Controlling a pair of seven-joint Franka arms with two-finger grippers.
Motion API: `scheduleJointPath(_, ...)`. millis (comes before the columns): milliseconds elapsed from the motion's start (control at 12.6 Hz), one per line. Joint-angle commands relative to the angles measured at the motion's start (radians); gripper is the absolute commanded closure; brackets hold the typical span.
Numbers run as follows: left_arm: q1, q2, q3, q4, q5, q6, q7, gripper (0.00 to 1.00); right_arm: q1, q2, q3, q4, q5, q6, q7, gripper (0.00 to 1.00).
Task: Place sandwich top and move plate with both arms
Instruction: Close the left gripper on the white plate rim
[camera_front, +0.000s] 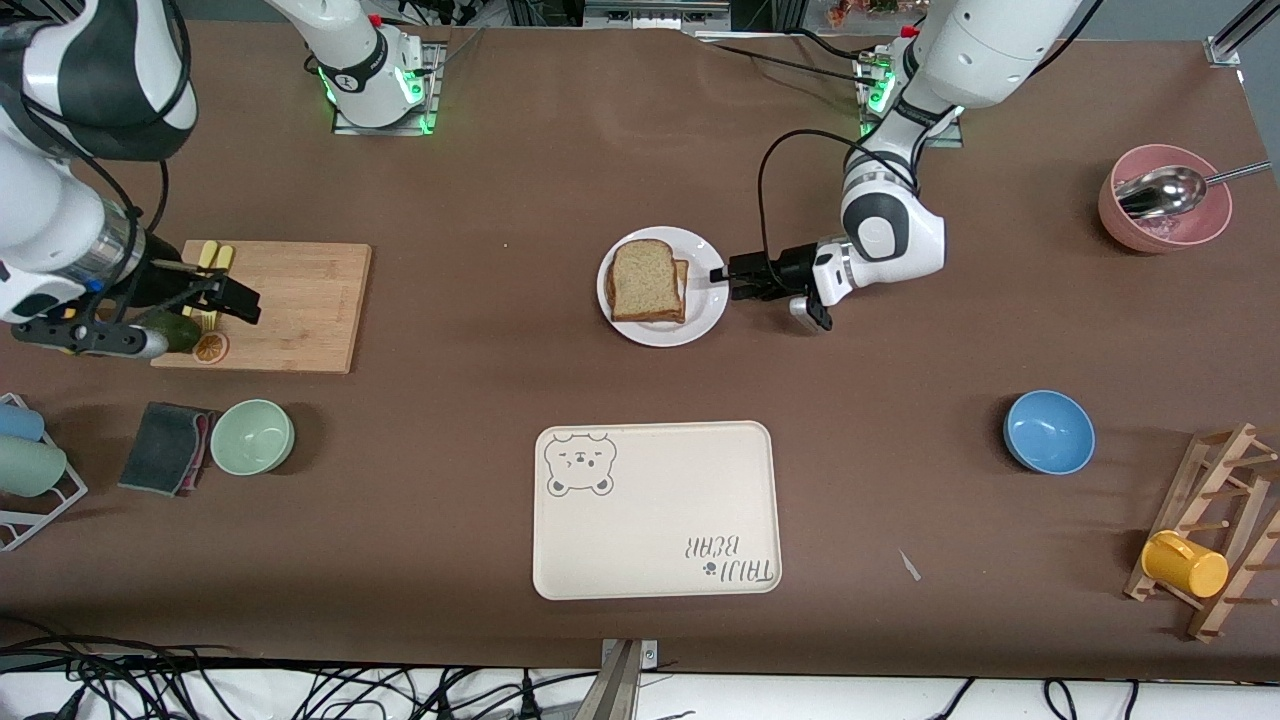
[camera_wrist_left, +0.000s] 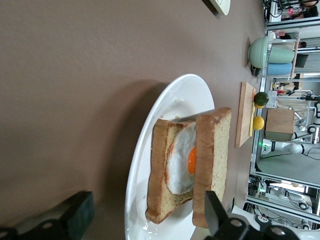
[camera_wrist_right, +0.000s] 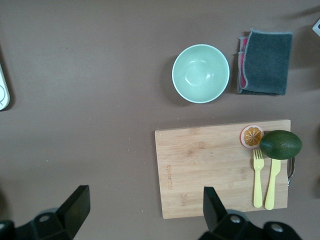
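My left gripper grabs the white plate by its rim next, to move the sandwich over to the bear-print tray.
The sandwich top, a tan speckled slice, lies on a fried egg and a lower bread slice, all on the white plate mid-table. My left gripper sits low at the plate's rim on the side toward the left arm's end, open. In the left wrist view the left gripper has the plate rim and the near edge of the sandwich top in its gap, with no contact showing. My right gripper waits open over the cutting board; the right wrist view shows the right gripper empty.
A cutting board carries yellow cutlery, a citrus slice and a green fruit. Nearer the camera stand a green bowl, a grey cloth, the bear-print tray, a blue bowl and a rack with a yellow cup. A pink bowl holds a ladle.
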Motion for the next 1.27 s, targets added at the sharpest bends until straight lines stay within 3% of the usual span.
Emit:
scheduleJointPath(0, -0.027, 0.015, 0.003, -0.001, -0.071, 0.012, 0.070, 0.17, -0.053, -0.076, 0.028, -0.046, 0.018, -0.018, -0.044, 0.00)
scheduleJointPath(237, -0.028, 0.022, 0.003, 0.000, -0.071, 0.017, 0.072, 0.56, -0.076, -0.093, 0.040, -0.032, 0.018, -0.067, -0.058, 0.00)
scheduleJointPath(396, -0.025, 0.028, 0.005, -0.001, -0.071, 0.015, 0.110, 0.72, -0.082, -0.097, 0.040, -0.028, 0.023, -0.067, -0.046, 0.00)
scheduleJointPath(949, -0.013, 0.048, 0.005, 0.000, -0.072, 0.014, 0.139, 1.00, -0.079, -0.099, 0.039, 0.008, 0.024, -0.115, -0.029, 0.00)
scheduleJointPath(1187, 0.002, 0.045, 0.003, 0.000, -0.072, 0.006, 0.138, 1.00, -0.076, -0.100, 0.048, 0.014, 0.055, -0.115, 0.072, 0.00)
